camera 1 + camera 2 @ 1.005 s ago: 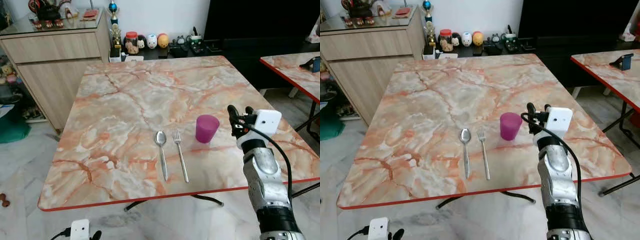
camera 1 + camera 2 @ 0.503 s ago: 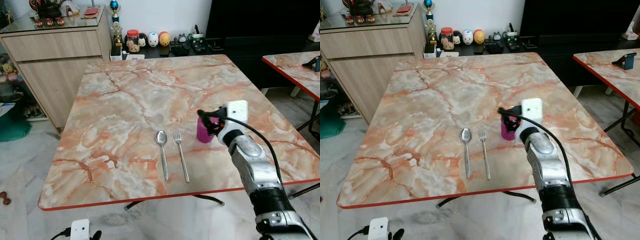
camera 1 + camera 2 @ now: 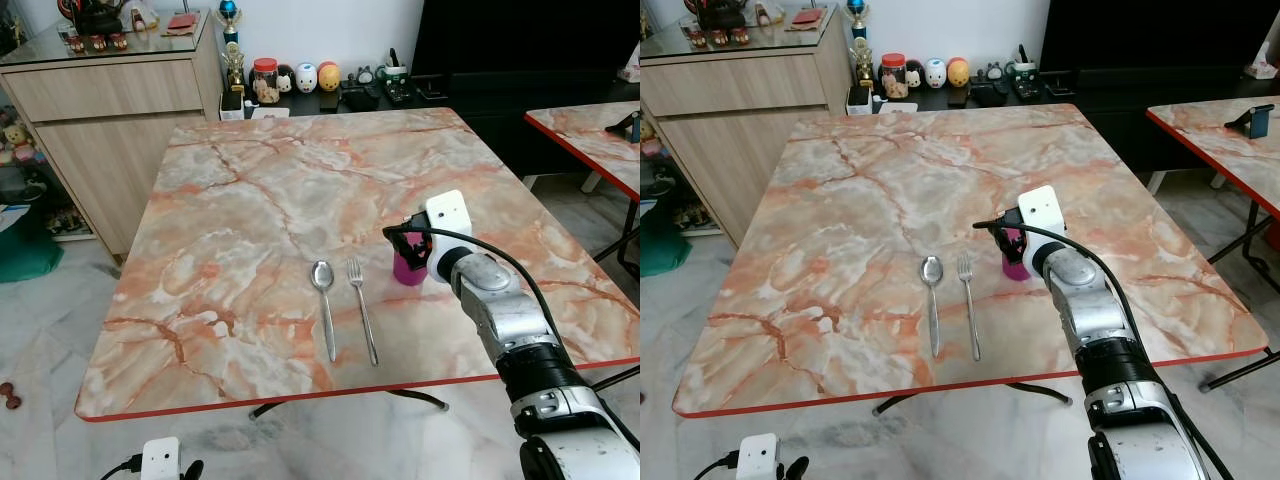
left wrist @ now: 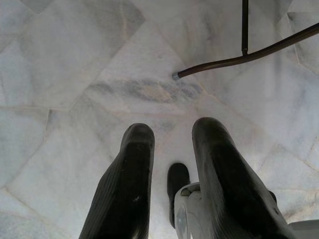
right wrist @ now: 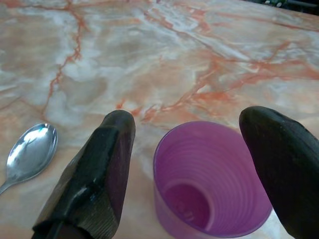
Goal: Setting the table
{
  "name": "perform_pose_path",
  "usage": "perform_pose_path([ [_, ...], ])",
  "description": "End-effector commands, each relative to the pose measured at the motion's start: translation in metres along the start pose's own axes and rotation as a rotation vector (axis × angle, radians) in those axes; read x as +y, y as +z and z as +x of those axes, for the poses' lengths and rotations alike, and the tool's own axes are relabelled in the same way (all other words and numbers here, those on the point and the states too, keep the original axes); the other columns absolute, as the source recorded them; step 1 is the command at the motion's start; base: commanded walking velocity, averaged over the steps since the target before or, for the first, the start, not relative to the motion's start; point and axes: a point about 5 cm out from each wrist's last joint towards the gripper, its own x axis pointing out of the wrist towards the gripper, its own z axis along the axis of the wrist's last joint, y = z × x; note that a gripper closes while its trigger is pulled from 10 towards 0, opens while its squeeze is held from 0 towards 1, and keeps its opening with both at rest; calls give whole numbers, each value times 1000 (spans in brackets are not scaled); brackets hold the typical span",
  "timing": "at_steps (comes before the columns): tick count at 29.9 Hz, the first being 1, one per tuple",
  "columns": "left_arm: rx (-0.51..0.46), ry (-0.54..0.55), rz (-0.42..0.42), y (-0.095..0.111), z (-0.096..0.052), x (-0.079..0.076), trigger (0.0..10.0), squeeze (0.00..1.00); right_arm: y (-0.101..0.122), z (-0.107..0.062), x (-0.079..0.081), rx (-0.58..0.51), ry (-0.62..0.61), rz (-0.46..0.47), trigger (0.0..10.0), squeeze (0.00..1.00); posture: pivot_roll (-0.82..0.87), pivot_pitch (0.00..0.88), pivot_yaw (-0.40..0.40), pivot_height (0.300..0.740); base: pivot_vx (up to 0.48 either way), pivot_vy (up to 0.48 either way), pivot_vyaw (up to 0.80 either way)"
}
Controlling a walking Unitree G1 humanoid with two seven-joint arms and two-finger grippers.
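My right gripper is to grab the purple plastic cup (image 5: 209,184) next by its rim (image 5: 174,128), to set the table.
A purple plastic cup (image 3: 408,268) stands upright on the marble-patterned table (image 3: 250,200), just right of a fork (image 3: 360,305) and a spoon (image 3: 323,300) lying side by side. My right gripper (image 3: 402,238) is at the cup, open. In the right wrist view its two black fingers (image 5: 94,174) stand on either side of the empty cup (image 5: 209,184) without touching it, with the spoon (image 5: 30,152) off to one side. My left gripper (image 4: 169,149) hangs idle over the floor, fingers apart and holding nothing.
A wooden cabinet (image 3: 110,110) stands at the back left, and a low dark shelf with jars and figurines (image 3: 300,80) runs behind the table. A second marble table (image 3: 590,140) is at the right. The table's red front edge (image 3: 350,390) is close to me.
My right gripper has swung left from beside the cup and now straddles it from above. The cup, fork and spoon have stayed put.
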Motion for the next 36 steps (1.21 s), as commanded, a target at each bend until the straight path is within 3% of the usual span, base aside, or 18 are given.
perform_pose_path([
  [1, 25, 10, -3, -4, -1, 2, 10000, 0, 2, 1, 5, 14, 34, -15, 10000, 0, -81, 0, 13, 740, 0, 0, 0],
  [10, 29, 8, -6, -7, -2, 1, 10000, 0, 0, 1, 11, 65, 106, -54, 10000, 0, -77, 0, 7, 740, 0, 0, 0],
  [36, 28, 9, -8, -8, -3, 1, 10000, 0, -13, 1, 10, 157, 79, -83, 10000, 0, -75, 0, 6, 740, 0, 0, 0],
])
